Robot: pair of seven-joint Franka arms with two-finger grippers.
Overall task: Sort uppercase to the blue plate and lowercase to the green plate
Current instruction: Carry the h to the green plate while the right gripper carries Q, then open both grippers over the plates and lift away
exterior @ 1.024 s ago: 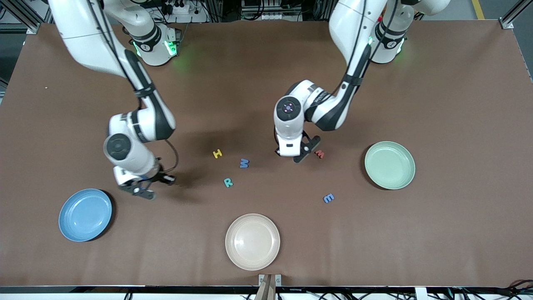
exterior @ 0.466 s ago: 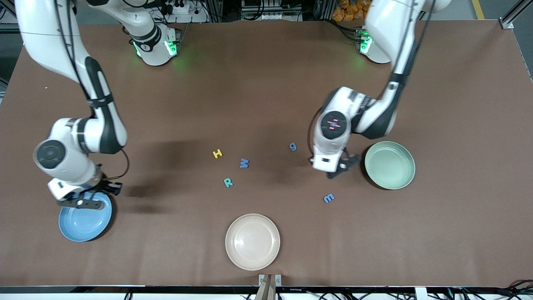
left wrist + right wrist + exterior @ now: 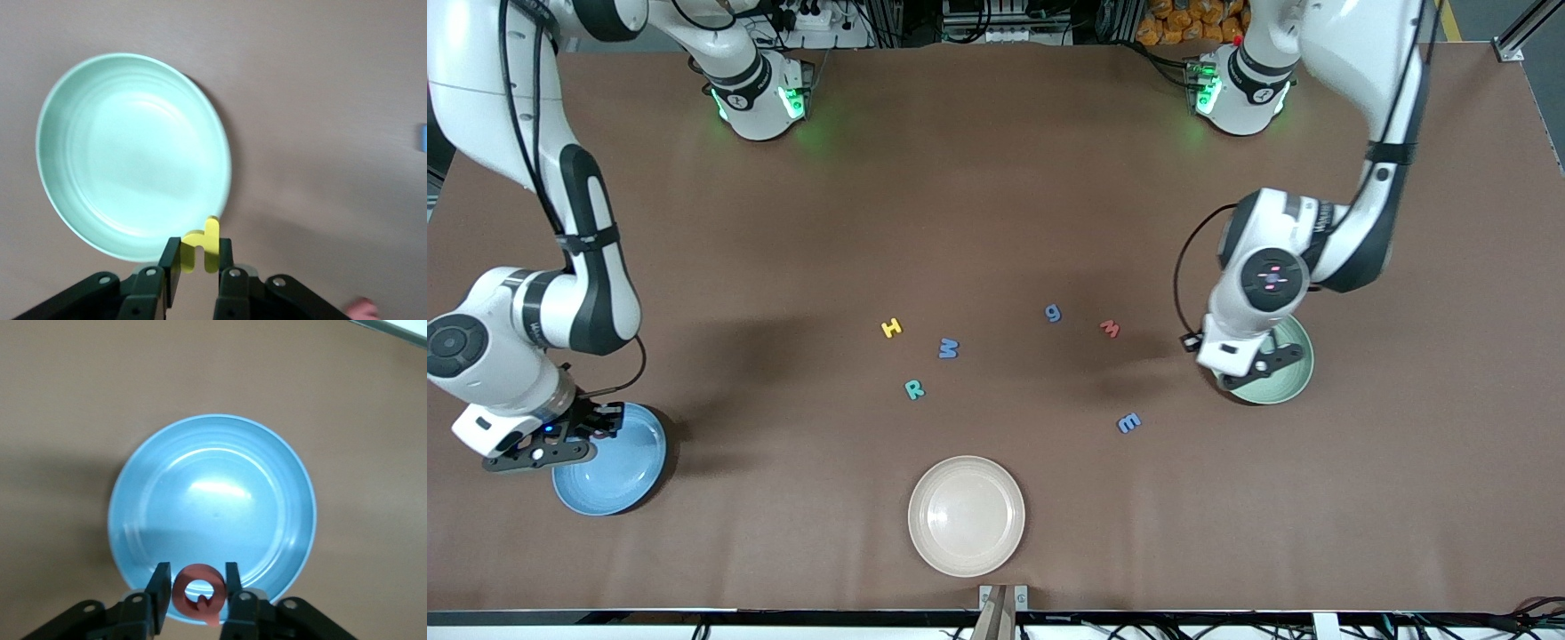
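The yellow h hangs across the green plate's rim in the left wrist view. I will move it inside before my left gripper releases it.
My right gripper (image 3: 535, 452) is shut on the red Q (image 3: 198, 591) and holds it over the rim of the blue plate (image 3: 618, 462), which is bare inside in the right wrist view (image 3: 213, 493). My left gripper (image 3: 1256, 369) is shut on the small yellow h (image 3: 202, 245) over the edge of the green plate (image 3: 1296, 371), also bare inside (image 3: 127, 147). On the table between the plates lie the yellow H (image 3: 891, 328), blue W (image 3: 949, 348), teal R (image 3: 914, 388), blue g (image 3: 1054, 312), the red w/m shape (image 3: 1110, 328) and the blue E-like letter (image 3: 1129, 423).
A cream plate (image 3: 967, 516) sits near the table's front edge, nearer the front camera than the letters. Both arms reach out toward their own ends of the table.
Both arms swung away from the middle letters. The right gripper carried the red Q to the blue plate. The left gripper carried the yellow h to the green plate, uncovering the g and the red letter.
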